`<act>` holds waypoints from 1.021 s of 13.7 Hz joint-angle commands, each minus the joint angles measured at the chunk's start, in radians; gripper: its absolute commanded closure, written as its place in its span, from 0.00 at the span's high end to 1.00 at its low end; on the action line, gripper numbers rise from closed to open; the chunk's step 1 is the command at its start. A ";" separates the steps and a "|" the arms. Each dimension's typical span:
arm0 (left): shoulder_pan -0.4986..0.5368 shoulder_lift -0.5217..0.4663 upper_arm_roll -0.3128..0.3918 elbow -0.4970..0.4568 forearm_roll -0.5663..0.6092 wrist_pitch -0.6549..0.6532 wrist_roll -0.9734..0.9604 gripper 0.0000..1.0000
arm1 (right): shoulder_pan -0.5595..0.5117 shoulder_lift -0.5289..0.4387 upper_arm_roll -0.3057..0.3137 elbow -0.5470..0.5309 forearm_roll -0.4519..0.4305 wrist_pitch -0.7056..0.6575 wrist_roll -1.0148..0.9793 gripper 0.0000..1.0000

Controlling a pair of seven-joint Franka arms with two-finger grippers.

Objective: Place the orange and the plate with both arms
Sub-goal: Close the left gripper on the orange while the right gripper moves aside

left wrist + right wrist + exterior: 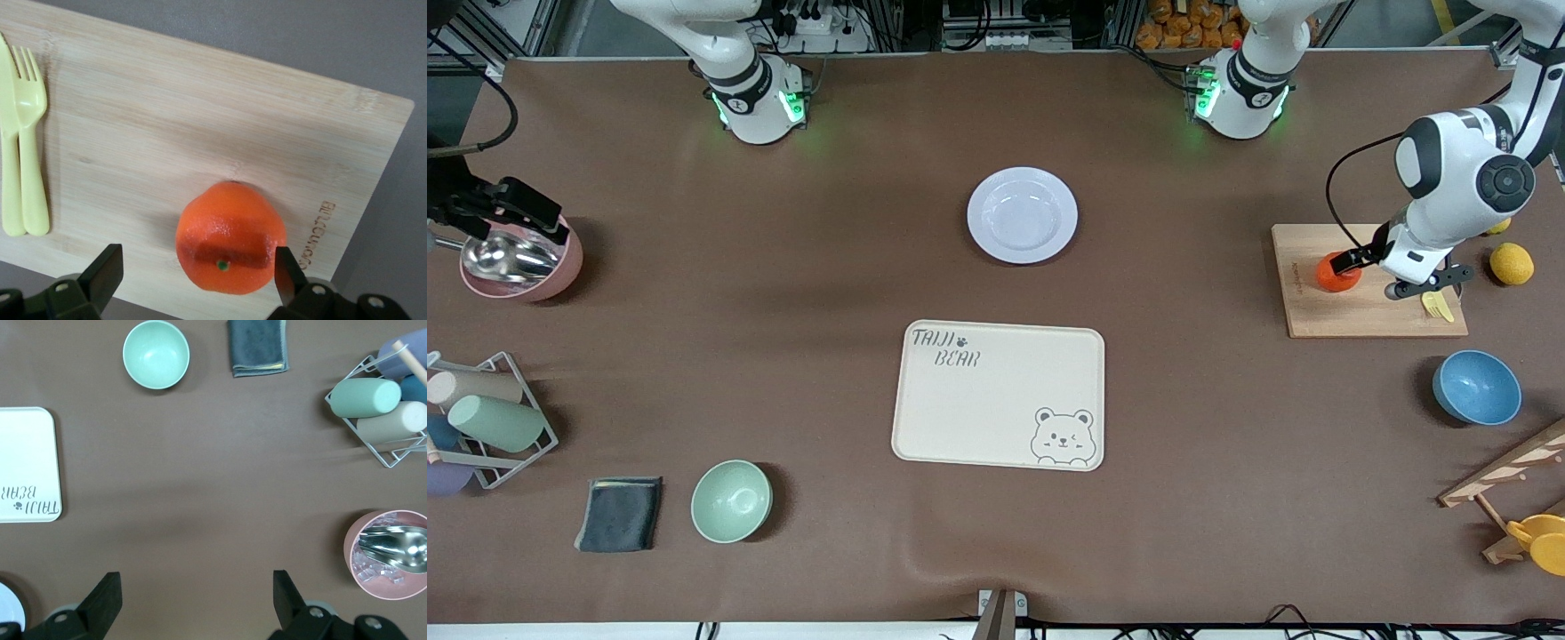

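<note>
My left gripper's fingers are still above the orange's top, so closing now would miss the orange. My left gripper lowers first, then closes on the orange.
The orange sits on a wooden cutting board toward the left arm's end of the table. My left gripper is low over it and open. In the left wrist view the orange lies between the fingers, close against one fingertip and well apart from the other. The pale lavender plate lies empty on the table, farther from the front camera than the cream bear tray. My right gripper hangs open and empty high over the bare table between the plate and the pink bowl.
A yellow plastic fork and knife lie on the board beside the orange. Two lemons, a blue bowl and a wooden rack are nearby. A mint bowl, grey cloth and cup rack are at the right arm's end.
</note>
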 commanded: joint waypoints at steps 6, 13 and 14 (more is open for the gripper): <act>0.018 0.035 -0.015 -0.014 0.009 0.051 -0.004 1.00 | 0.063 0.065 -0.004 0.027 -0.011 -0.009 0.008 1.00; 0.018 0.098 -0.015 -0.016 -0.002 0.099 -0.004 0.93 | 0.117 0.156 -0.004 0.026 0.019 -0.004 -0.001 1.00; 0.018 0.101 -0.015 -0.016 -0.002 0.102 -0.004 0.74 | 0.112 0.181 -0.002 0.024 0.026 0.009 -0.003 1.00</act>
